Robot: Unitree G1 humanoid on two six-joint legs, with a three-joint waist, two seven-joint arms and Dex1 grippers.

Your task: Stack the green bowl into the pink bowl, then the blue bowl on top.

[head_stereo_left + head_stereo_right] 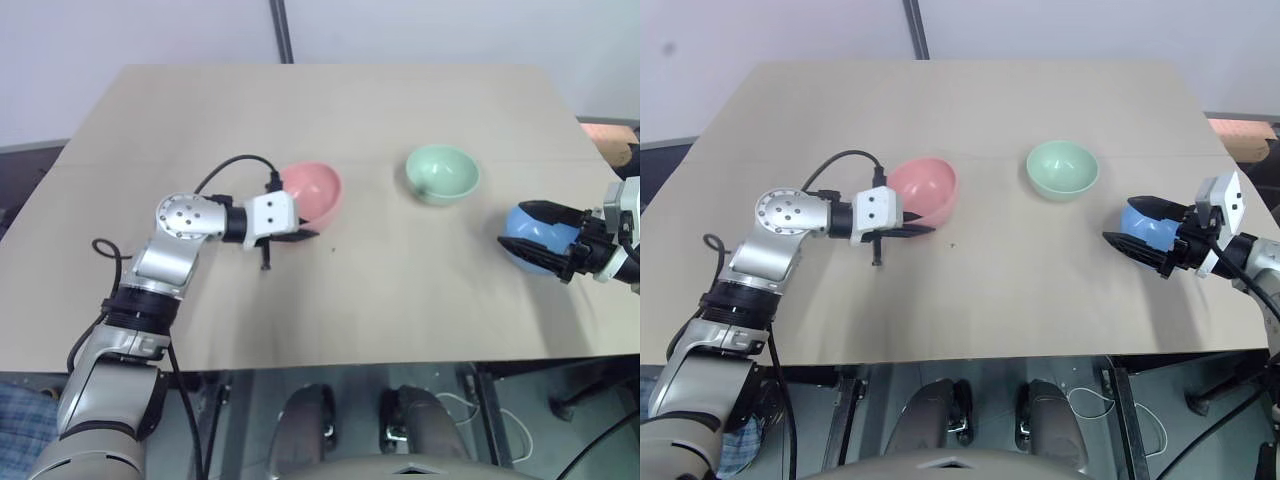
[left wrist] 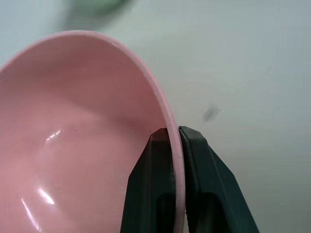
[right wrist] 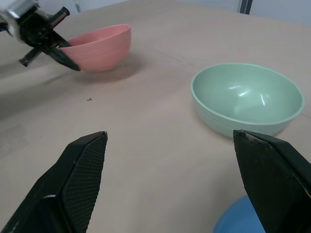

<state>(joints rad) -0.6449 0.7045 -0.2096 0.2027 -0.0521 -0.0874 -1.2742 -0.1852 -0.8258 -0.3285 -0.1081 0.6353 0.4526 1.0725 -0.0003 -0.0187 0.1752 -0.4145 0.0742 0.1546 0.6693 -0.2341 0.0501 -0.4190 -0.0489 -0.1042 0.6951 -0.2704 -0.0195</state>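
Observation:
I should pick up the green bowl by its rim (image 1: 443,200) with my right gripper next, so that it can go inside the pink bowl (image 1: 315,190).
My left gripper (image 1: 305,235) is shut on the near rim of the pink bowl (image 1: 315,190), one finger inside and one outside (image 2: 172,133). The bowl is tipped towards the gripper, left of the table's middle. Upright and untouched, the green bowl (image 1: 442,172) sits right of the middle, seen again at the green bowl (image 3: 248,97) ahead of my right gripper. The blue bowl (image 1: 535,235) stands upright at the table's right edge. My right gripper (image 1: 512,225) stands open above it, with nothing between the fingers.
The light wooden table (image 1: 330,310) has its front edge close to me and its right edge just beyond the blue bowl. A black cable (image 1: 235,165) loops over my left wrist beside the pink bowl. A black post (image 1: 283,30) rises behind the table.

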